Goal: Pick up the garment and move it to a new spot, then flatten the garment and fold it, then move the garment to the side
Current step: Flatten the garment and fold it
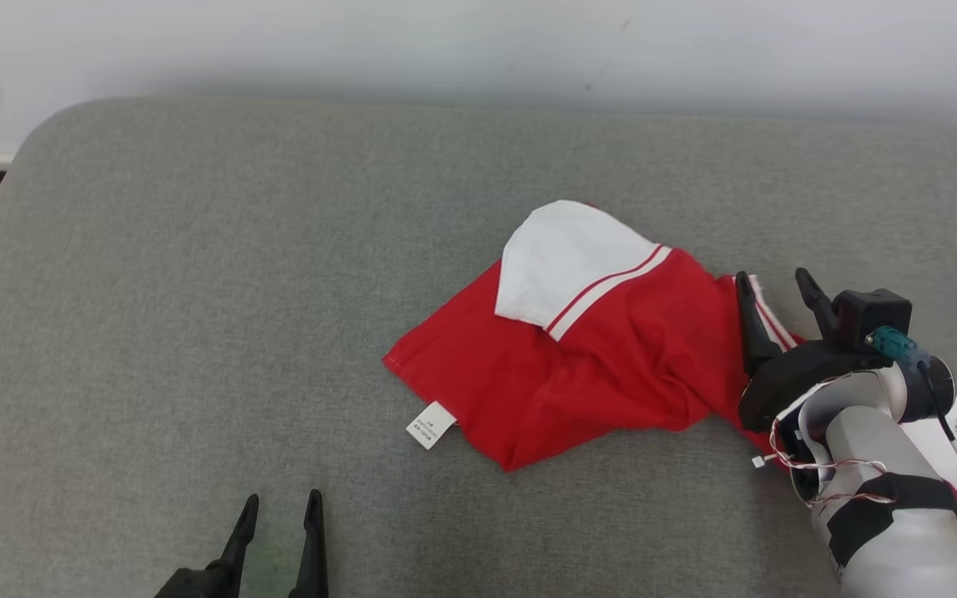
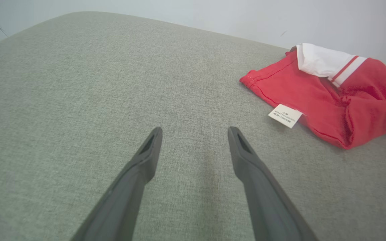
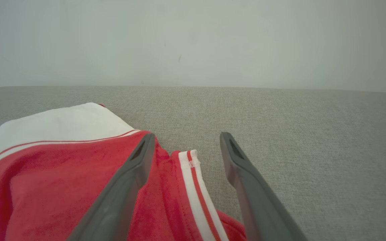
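Note:
The robot's right hand has to grab the garment (image 1: pixel 595 369) by its striped edge (image 1: pixel 770 317) next, to open it out for flattening.
The garment (image 1: pixel 578 365) is a crumpled red shirt with a white, red-striped sleeve, lying right of centre on the grey cushion; it also appears in the left wrist view (image 2: pixel 330 97) and the right wrist view (image 3: pixel 62 174). My right gripper (image 1: pixel 773 286) is open over the garment's right edge, its fingers straddling a white-and-red striped hem (image 3: pixel 193 177). Part of the garment lies hidden under the right arm. At the lower left my left gripper (image 1: pixel 279 502) stands open over bare cushion, apart from the garment, with a white label (image 2: pixel 285 115) off to its right.
The grey fabric cushion (image 1: pixel 196 291) spreads wide to the left and back of the garment. A pale wall (image 1: pixel 478 41) runs behind it. The cushion's rounded left corner (image 1: pixel 38 141) drops to a dark floor strip.

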